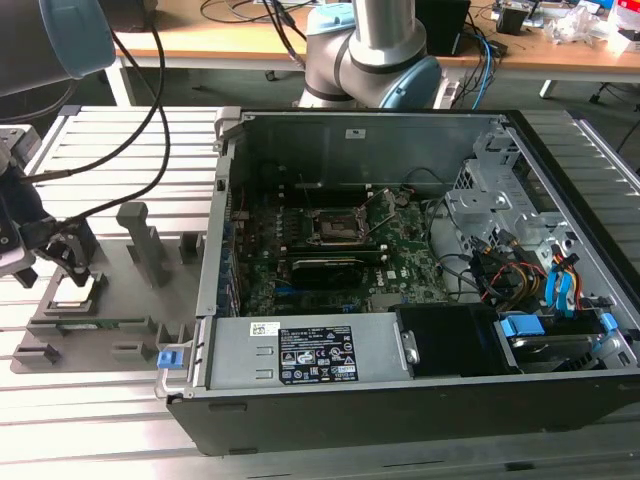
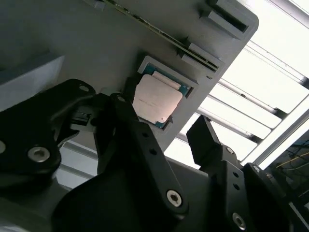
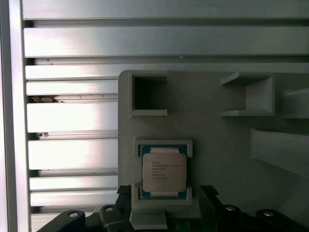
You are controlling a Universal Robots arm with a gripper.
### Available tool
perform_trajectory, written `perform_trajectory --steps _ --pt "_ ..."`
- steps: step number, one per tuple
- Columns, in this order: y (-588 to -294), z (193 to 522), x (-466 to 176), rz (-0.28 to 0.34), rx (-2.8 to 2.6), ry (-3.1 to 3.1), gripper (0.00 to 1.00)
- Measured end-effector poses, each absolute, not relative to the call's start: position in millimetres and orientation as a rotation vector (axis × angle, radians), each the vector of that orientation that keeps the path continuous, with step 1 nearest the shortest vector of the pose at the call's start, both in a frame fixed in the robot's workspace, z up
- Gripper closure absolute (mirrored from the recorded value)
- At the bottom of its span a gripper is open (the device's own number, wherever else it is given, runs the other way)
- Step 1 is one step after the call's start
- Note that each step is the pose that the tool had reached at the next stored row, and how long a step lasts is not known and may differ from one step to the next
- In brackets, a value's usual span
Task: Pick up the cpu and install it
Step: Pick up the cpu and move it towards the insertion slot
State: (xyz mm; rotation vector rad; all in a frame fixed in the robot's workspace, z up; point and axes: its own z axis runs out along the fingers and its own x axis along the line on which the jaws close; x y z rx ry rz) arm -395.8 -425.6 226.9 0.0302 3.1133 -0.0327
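My gripper is to grab the cpu next by its open side edges between the holder's brackets, because the brackets wrap both ends of the cpu (image 3: 164, 169).
The cpu (image 3: 164, 169) is a small square chip with a pale silvery top. It lies flat in a framed pocket of the grey holder plate (image 3: 217, 130). In the exterior view the cpu (image 1: 76, 293) is at the far left, outside the computer case. My gripper (image 2: 166, 128) hangs just above it, open. Its black fingers (image 2: 130, 125) stand on either side of the chip without touching it. In the exterior view the gripper (image 1: 52, 270) sits over the plate's left end. The black socket (image 1: 338, 228) with its metal frame lies on the green motherboard inside the case.
The open computer case (image 1: 400, 250) takes up the middle and the exterior view's right, with cables and drive bays (image 1: 520, 260) inside. Upright grey posts (image 1: 140, 240) stand on the holder plate (image 1: 120, 310). The arm's base (image 1: 370, 50) rises behind the case. Slatted aluminium table (image 1: 120, 130).
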Motion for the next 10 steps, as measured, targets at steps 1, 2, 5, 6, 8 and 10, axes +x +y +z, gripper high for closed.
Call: perform_trajectory --steps 1,2,5,6,8,10 --pt "-426 227 -396 -0.033 0.03 3.113 0.27" --pt "-426 227 -396 -0.033 0.03 3.113 0.27" --pt "-425 215 -392 -0.025 0.027 3.114 0.2" --pt "-424 205 -391 -0.019 -0.077 3.112 0.2" --pt "-424 201 -390 -0.016 -0.097 3.112 0.2" --pt "-424 197 -390 -0.012 -0.097 3.111 0.2"
